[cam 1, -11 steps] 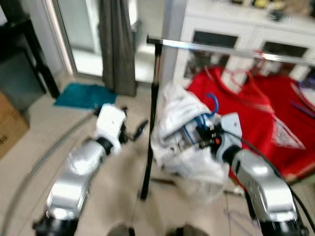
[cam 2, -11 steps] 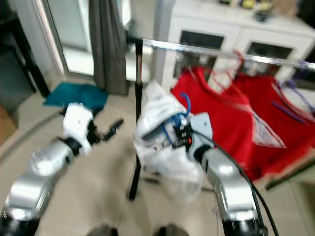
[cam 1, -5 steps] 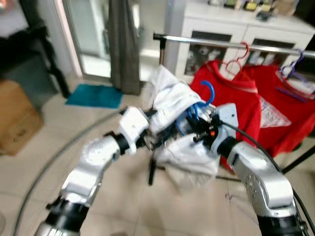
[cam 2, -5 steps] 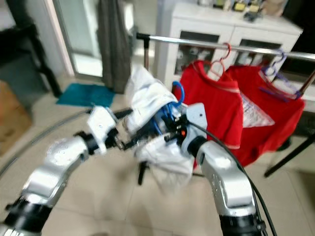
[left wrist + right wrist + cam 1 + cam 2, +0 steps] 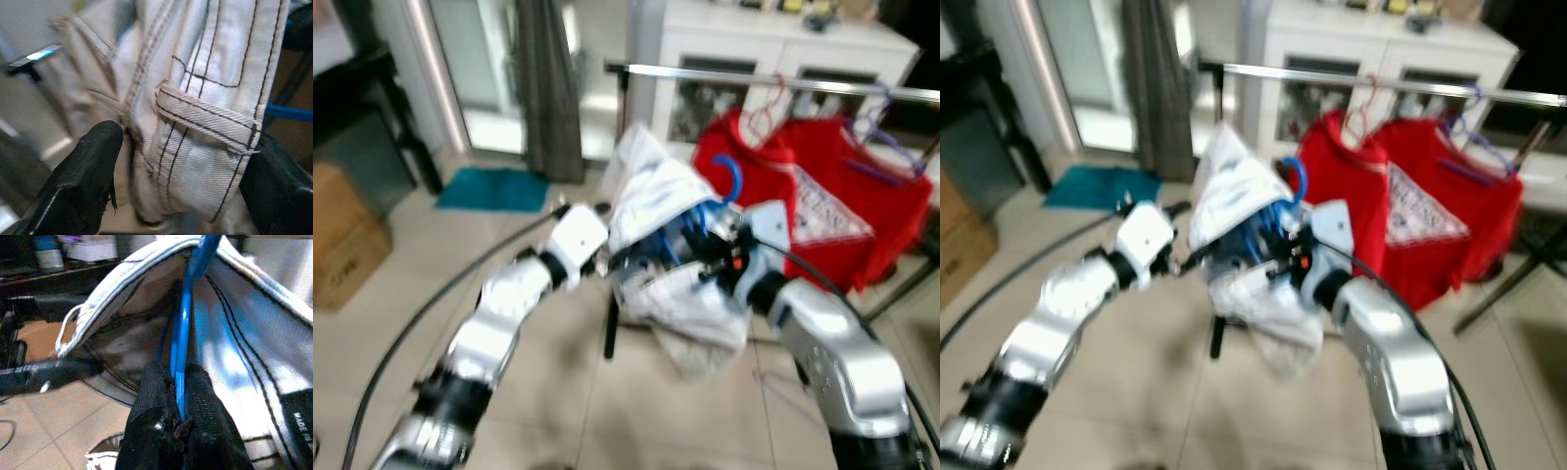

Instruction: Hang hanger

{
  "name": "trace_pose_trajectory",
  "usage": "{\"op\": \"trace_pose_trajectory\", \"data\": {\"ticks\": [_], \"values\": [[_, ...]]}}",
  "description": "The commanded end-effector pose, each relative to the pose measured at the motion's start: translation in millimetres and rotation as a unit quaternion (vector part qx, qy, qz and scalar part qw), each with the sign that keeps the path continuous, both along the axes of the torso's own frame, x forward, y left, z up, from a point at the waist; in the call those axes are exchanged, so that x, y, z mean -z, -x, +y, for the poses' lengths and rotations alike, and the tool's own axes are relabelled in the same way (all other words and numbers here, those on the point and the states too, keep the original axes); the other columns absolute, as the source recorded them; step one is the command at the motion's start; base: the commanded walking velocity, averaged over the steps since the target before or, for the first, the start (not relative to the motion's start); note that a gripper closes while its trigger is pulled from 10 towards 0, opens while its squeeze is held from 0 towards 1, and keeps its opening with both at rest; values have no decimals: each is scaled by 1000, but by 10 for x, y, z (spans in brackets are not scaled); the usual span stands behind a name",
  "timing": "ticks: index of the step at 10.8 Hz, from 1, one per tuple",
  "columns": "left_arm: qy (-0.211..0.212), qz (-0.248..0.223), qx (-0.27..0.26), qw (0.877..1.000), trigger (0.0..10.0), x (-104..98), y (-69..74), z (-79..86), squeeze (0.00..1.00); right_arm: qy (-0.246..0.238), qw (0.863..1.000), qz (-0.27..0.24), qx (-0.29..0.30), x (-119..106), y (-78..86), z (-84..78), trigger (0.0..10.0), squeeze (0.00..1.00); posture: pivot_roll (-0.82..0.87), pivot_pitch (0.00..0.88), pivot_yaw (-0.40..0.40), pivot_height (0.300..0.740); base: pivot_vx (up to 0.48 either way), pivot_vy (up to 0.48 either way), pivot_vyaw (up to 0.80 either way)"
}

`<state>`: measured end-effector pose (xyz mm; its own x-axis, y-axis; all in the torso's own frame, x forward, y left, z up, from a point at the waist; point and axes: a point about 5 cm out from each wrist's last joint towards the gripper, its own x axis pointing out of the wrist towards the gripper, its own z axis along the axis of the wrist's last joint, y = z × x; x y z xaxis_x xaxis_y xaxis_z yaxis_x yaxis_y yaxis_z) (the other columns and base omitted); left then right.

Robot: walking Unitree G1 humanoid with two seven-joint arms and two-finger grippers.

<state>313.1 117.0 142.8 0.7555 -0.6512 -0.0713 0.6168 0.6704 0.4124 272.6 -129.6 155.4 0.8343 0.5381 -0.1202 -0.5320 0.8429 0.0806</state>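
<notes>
The left gripper should next grab the waistband fold with the belt loop (image 5: 205, 115), because it stands out while the white denim garment hangs slack below the hanger.
A white denim garment (image 5: 671, 230) hangs on a blue hanger whose hook (image 5: 733, 187) sticks up above it. My right gripper (image 5: 707, 257) is shut on the blue hanger's bar (image 5: 185, 333), inside the garment's waistband. My left gripper (image 5: 603, 260) is at the garment's left edge, and in its wrist view the black fingers (image 5: 93, 161) stand open on either side of a waistband fold with a belt loop (image 5: 205, 115). The metal clothes rail (image 5: 754, 78) runs behind and above the garment.
Two red shirts (image 5: 749, 162) (image 5: 847, 201) hang on the rail, right of the garment. The rack's black upright (image 5: 611, 328) stands just behind it. A white cabinet (image 5: 773, 39), grey curtain (image 5: 548, 88), teal mat (image 5: 494, 188), cardboard box (image 5: 342, 245) and floor cable (image 5: 421, 313) surround the spot.
My left gripper has swung in from open floor to the garment's left edge, fingers now around the waistband. The right gripper has kept hold of the hanger. The camera has shifted.
</notes>
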Motion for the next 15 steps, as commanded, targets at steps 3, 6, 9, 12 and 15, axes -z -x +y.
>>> {"op": "trace_pose_trajectory", "data": {"ticks": [3,6,9,12,15], "values": [[4,-19,-26,999,0,-29,-76,79,0,-10,999,-33,-7,-156,-5,8,0,0,-87,0,-16,740,0,0,0],[17,-19,-25,999,0,-47,-75,105,0,-10,999,-32,-4,-147,-3,0,0,0,-89,0,-10,740,0,0,0],[23,-16,-28,999,0,-57,-69,177,0,-5,1000,-31,-1,-141,-13,-29,0,0,-85,0,-13,740,0,0,0],[13,-13,-11,1000,0,-104,-22,305,0,3,1000,-26,-5,-122,-40,-40,0,0,-74,0,-21,740,0,0,0],[-38,-8,23,999,0,-347,-11,635,0,86,994,-27,-69,-65,-15,-124,0,0,-74,0,-10,740,0,0,0]]}}
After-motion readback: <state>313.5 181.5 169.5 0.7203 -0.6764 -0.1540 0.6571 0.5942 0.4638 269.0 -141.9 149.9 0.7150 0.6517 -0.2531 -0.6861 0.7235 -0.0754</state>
